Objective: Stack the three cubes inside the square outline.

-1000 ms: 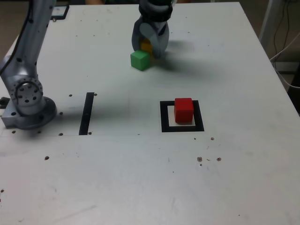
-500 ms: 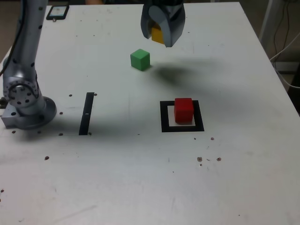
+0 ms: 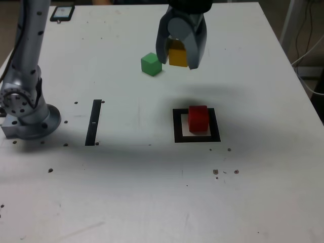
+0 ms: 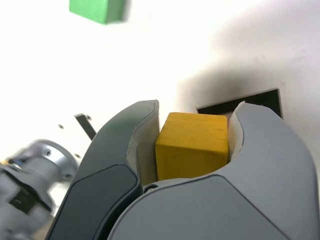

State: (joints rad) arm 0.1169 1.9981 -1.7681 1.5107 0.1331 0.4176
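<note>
The yellow cube [image 3: 177, 56] hangs high and short of the red cube [image 3: 198, 119], so my gripper should move it toward the red cube before letting go of it.
My gripper [image 3: 178, 59] hangs above the table, shut on the yellow cube [image 3: 177, 56], which the wrist view shows clamped between both jaws [image 4: 192, 145]. The green cube [image 3: 151, 64] rests on the table just to the exterior view's left of the gripper; it also shows in the wrist view [image 4: 97, 10]. The red cube [image 3: 198, 119] sits inside the square outline [image 3: 177, 132], nearer the camera and slightly to the exterior view's right of the gripper. A corner of the outline [image 4: 260, 100] shows behind the jaws in the wrist view.
A thin black strip [image 3: 93, 122] lies on the white table [image 3: 152, 192] at the exterior view's left. The arm's base [image 3: 28, 114] stands beside it near the left edge. A dark phone-like object [image 3: 62, 12] lies at the far left corner. Cables hang off the table's right side.
The gripper lifted the yellow cube off the table beside the green cube, then carried it toward the exterior view's right and nearer the square outline. The green and red cubes stayed put.
</note>
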